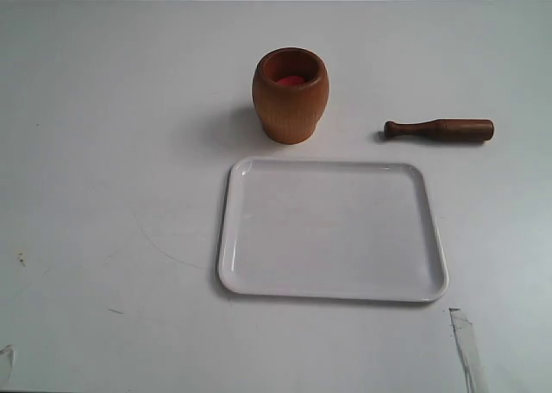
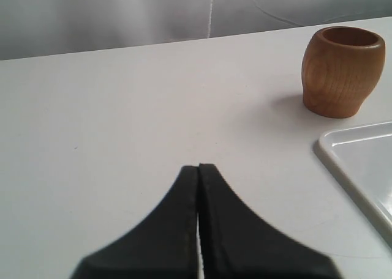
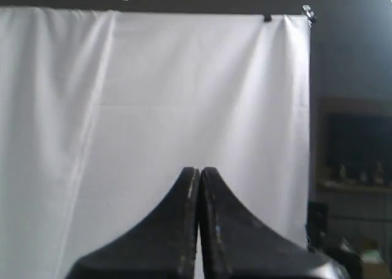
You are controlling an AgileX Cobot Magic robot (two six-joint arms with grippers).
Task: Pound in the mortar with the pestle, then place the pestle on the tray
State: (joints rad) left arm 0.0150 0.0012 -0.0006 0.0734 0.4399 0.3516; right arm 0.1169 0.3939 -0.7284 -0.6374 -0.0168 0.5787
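Note:
I will grab the pestle by its slim knobbed handle (image 1: 407,129) with my right gripper next, so the pestle's thick end (image 1: 473,130) stays free to pound in the mortar.
The orange-brown wooden mortar (image 1: 291,95) stands upright on the white table, its reddish inside showing. To its right lies the dark pestle (image 1: 440,130) on its side, knob end toward the mortar. The white tray (image 1: 332,228) sits in front of both, with nothing on it. Neither arm shows in the exterior view. My left gripper (image 2: 198,167) is shut and holds nothing, low over the table, with the mortar (image 2: 341,70) and a tray corner (image 2: 361,166) off to one side. My right gripper (image 3: 199,170) is shut, holds nothing, and faces a white backdrop, away from the table.
White table surface (image 1: 112,152) extends around the objects. A strip of tape (image 1: 466,346) lies near the front right edge, and small marks (image 1: 21,258) dot the left front. A white curtain (image 3: 153,95) and dark shelving (image 3: 355,169) fill the right wrist view.

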